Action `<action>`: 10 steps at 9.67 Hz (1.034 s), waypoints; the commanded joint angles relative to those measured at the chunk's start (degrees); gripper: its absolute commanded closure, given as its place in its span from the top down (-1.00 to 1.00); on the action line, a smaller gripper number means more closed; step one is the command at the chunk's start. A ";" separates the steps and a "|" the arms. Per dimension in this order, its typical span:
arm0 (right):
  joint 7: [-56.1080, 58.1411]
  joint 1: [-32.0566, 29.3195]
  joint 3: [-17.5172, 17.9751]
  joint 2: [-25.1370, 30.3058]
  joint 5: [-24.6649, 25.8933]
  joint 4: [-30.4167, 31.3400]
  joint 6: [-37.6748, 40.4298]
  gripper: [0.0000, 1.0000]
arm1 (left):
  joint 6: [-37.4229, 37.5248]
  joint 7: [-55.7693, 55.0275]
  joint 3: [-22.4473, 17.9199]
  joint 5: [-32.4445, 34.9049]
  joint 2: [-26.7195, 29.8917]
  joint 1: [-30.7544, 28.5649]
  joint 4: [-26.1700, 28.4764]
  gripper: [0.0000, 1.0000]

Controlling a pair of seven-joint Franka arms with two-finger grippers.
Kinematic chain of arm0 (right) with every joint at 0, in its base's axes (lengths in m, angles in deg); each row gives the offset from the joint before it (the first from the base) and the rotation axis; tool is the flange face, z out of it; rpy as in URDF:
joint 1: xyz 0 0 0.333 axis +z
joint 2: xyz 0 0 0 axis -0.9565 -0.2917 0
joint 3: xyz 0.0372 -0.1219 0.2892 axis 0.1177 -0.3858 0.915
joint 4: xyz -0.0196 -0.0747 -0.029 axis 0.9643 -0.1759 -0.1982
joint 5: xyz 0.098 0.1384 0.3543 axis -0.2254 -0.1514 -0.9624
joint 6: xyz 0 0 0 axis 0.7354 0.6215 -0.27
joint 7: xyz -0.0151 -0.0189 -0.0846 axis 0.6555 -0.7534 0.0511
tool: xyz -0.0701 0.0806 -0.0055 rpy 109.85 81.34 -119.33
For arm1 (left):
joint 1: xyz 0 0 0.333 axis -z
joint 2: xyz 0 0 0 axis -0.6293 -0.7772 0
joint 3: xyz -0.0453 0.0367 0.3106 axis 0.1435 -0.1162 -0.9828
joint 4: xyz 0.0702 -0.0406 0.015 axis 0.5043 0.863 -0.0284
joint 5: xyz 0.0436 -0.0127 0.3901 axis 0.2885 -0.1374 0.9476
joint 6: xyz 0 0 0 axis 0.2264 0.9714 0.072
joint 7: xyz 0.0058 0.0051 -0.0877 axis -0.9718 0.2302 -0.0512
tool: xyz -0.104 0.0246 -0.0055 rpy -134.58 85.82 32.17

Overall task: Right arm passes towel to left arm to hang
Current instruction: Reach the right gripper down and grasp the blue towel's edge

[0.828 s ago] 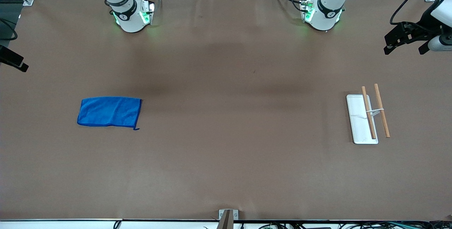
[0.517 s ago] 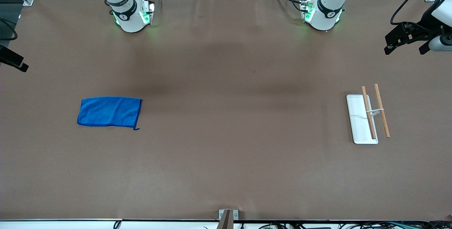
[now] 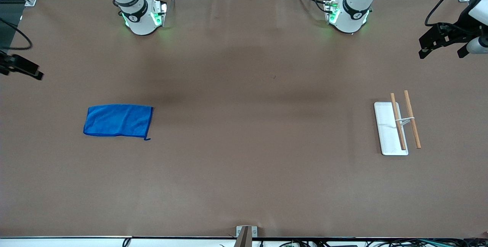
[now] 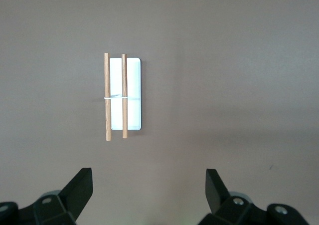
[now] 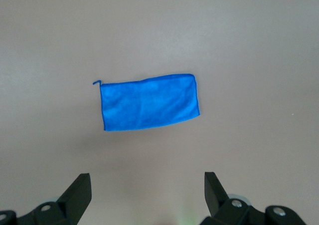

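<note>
The loop should stay free for my left arm to hang the towel, so my right gripper will next grab the blue towel's edge (image 3: 87,122) (image 5: 196,96) opposite the loop.
The bright blue towel (image 3: 118,120) lies flat on the brown table toward the right arm's end, with its small loop (image 3: 146,138) at the corner nearer the front camera. It also shows in the right wrist view (image 5: 149,101). My right gripper (image 3: 23,68) hangs high over the table's edge at that end, partly out of view. It is open and empty (image 5: 147,182), and well apart from the towel. My left gripper (image 3: 440,53) is up over the left arm's end of the table, open and empty (image 4: 148,179).
A towel rack (image 3: 396,125) stands toward the left arm's end. It has a white flat base and two wooden rods joined by a thin white bar. It also shows in the left wrist view (image 4: 123,95). A small metal bracket (image 3: 246,231) sits at the table's front edge.
My right gripper has moved a little inward over the table's end. My left gripper has shifted slightly outward. The towel and rack have not moved.
</note>
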 commanded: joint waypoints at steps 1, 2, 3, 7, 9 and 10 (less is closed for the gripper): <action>1.09 0.53 -0.08 -0.67 -0.56 11.66 -10.16 1.00 | 0.87 0.52 0.34 1.08 -1.45 0.18 -0.02 1.00; 1.88 0.88 -0.08 -0.76 -0.48 17.29 -16.83 1.00 | 0.87 0.52 0.34 1.08 -1.45 0.27 -0.02 1.00; 3.37 1.06 -0.08 -1.11 -0.39 23.18 -24.21 1.00 | 0.87 0.61 0.43 0.38 -1.45 0.36 -0.02 1.00; 13.73 -1.39 -0.08 -9.61 -0.48 37.03 -50.61 1.00 | 0.87 0.61 0.43 0.28 -1.62 0.36 -0.02 1.00; 17.70 -3.59 -0.08 -13.84 -0.48 40.26 -60.44 1.00 | 0.87 0.61 0.43 0.46 -1.71 0.27 -0.11 1.00; 17.54 -3.34 -0.08 -15.86 -0.48 41.68 -65.02 0.96 | 0.87 0.61 0.43 0.46 -1.89 0.36 -0.11 1.00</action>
